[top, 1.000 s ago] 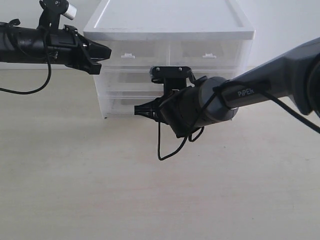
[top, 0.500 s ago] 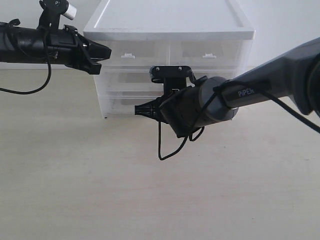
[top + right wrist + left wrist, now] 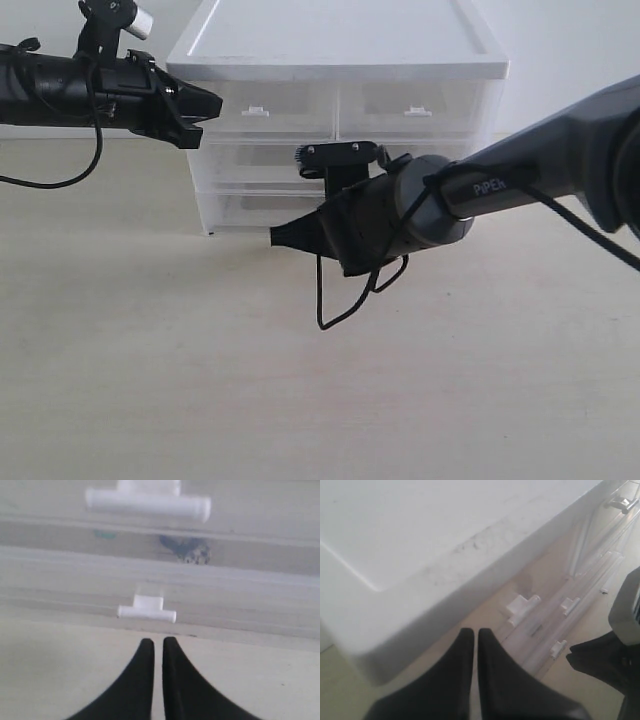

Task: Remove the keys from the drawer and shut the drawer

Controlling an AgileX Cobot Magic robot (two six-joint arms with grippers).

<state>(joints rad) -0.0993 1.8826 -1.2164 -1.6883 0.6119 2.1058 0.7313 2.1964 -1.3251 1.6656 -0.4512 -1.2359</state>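
My right gripper's fingers are shut short of the lowest drawer point(image 3: 240, 615). They open next, then reach toward the drawer's white tab handle point(image 3: 147, 609) to close on it.
The drawer point(image 3: 248, 211), lowest tier of the white cabinet point(image 3: 340, 45), sits flush with the tiers above. Its small tab handle point(image 3: 146, 612) lies just beyond my right gripper point(image 3: 155, 641), which is shut with nothing in it and hovers over the table in front of the drawer point(image 3: 276, 237). The keys point(image 3: 189, 549) show as a blue and dark shape with whitish specks behind the translucent plastic, between the two handles. My left gripper point(image 3: 213, 103) is shut and empty, at the cabinet's upper left corner point(image 3: 471, 630).
The wide middle drawer's handle point(image 3: 147, 502) sits above the lowest one. Two half-width top drawers point(image 3: 340, 105) have their own tabs. A black cable loop point(image 3: 345, 300) hangs under the right arm. The beige table point(image 3: 200, 380) stretches in front of the cabinet.
My right gripper has tipped and its tip has sunk a little lower in front of the lowest drawer. The left arm has not moved.
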